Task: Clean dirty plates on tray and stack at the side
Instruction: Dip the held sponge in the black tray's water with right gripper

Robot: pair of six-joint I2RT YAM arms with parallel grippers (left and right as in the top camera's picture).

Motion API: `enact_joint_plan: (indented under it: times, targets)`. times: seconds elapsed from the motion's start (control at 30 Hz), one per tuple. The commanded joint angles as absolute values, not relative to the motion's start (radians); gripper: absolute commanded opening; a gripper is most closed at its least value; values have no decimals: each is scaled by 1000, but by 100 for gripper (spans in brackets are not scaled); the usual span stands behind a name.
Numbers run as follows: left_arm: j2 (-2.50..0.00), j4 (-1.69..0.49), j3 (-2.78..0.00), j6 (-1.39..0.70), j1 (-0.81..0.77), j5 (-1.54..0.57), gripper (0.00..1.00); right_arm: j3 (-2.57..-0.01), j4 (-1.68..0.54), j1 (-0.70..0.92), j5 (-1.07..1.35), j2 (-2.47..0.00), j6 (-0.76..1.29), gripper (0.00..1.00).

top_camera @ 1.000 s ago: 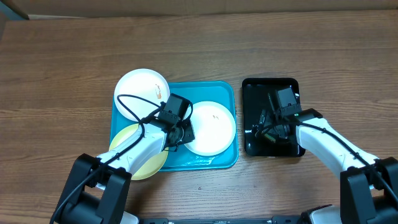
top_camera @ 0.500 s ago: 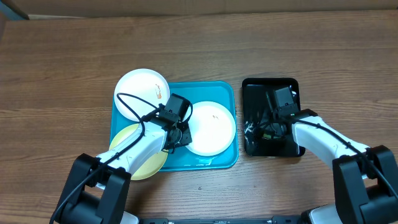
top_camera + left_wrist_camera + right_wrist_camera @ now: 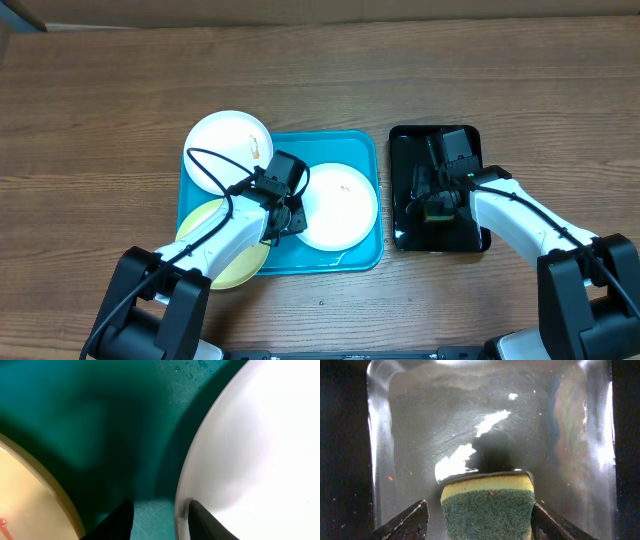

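Note:
I should grab the white plate's rim (image 3: 300, 232) beside the yellow-green plate with my left gripper, so that I can move the clean white plate off the blue tray to the table at the side.
The turquoise tray (image 3: 345, 150) holds a white plate (image 3: 340, 208) with small specks. A second white plate (image 3: 225, 150) with an orange smear overlaps the tray's far-left corner. A pale yellow-green plate (image 3: 210, 250) overlaps its near-left edge. My left gripper (image 3: 292, 212) stands open and low over the tray floor (image 3: 100, 420). One finger is over the rim of the white plate (image 3: 250, 450), the other toward the yellow-green plate (image 3: 25, 500). My right gripper (image 3: 479, 510) is open around a yellow-and-green sponge (image 3: 487, 510); its right finger touches it, the left stands clear.
A glossy black tray (image 3: 465, 235) sits right of the turquoise one, wet inside, with the sponge (image 3: 437, 211) and my right gripper (image 3: 432, 205) in it. Bare wooden table (image 3: 320, 70) lies all around, and a cardboard edge runs along the far side.
My right gripper has shifted slightly toward the far end of the black tray, and its jaws narrowed around the sponge. The left arm has barely moved.

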State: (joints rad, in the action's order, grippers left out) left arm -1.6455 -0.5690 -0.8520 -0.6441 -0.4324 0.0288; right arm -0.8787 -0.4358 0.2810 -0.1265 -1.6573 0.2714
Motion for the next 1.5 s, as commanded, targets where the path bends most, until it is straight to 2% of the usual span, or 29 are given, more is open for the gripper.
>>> enact_joint_plan:
  times: [0.0,0.13,0.2,0.3,0.43,0.47,0.5,0.53,0.57,0.6,0.67,0.87,0.93,0.97,1.0,1.03,1.07,1.1,1.17,1.33,1.4,1.47]
  targets:
    - [-1673,-575,-856,-628,-438,43,37,-884,-436,274,-122,-1673,254,64]
    - [-1673,-573,-856,-628,-438,40,37,-869,-428,274,-122,-1715,254,64]
    - [-1673,-574,-856,-628,-438,40,37,-867,-410,274,-122,-1743,254,57]
    - [-1673,-575,-856,-628,-438,40,36,-877,-404,274,-110,-1737,254,4]
    - [-1673,-574,-856,-628,-438,40,35,-933,-474,274,-111,-1697,253,4]
    - [-1673,-574,-856,-628,-438,40,35,-950,-501,274,-111,-1683,253,7]
    - [-1673,-575,-855,-628,-438,40,38,-962,-524,274,-111,-1671,253,31]
    - [-1673,-575,-855,-628,-438,40,39,-972,-546,274,-111,-1662,253,69]
    - [-1673,-574,-855,-628,-438,40,40,-979,-567,274,-111,-1654,253,86]
    - [-1673,-574,-855,-628,-438,40,41,-982,-588,274,-111,-1649,253,92]
    - [-1673,-574,-855,-628,-438,40,41,-981,-626,274,-111,-1649,254,94]
    - [-1673,-574,-855,-628,-438,40,40,-918,-668,274,-110,-1650,266,75]
    - [-1673,-574,-855,-628,-438,40,40,-886,-656,274,-110,-1650,266,60]
    - [-1673,-574,-855,-628,-438,40,40,-873,-653,274,-110,-1650,266,47]
    - [-1673,-574,-855,-628,-438,40,40,-861,-651,274,-110,-1650,266,27]
    - [-1673,-574,-855,-628,-438,40,39,-852,-648,274,-107,-1650,266,14]
    - [-1673,-574,-855,-628,-438,40,38,-846,-645,274,-98,-1650,265,10]
    - [-1673,-574,-855,-628,-438,40,37,-845,-639,274,-77,-1650,265,10]
    - [-1673,-574,-855,-628,-438,40,38,-858,-635,274,-41,-1649,263,43]
    - [-1673,-574,-855,-628,-438,41,38,-980,-736,273,-31,-1647,258,73]
    - [-1673,-575,-855,-628,-438,44,38,-988,-736,273,-32,-1647,258,82]
    - [-1673,-575,-855,-628,-439,44,36,-976,-730,273,-38,-1649,258,81]
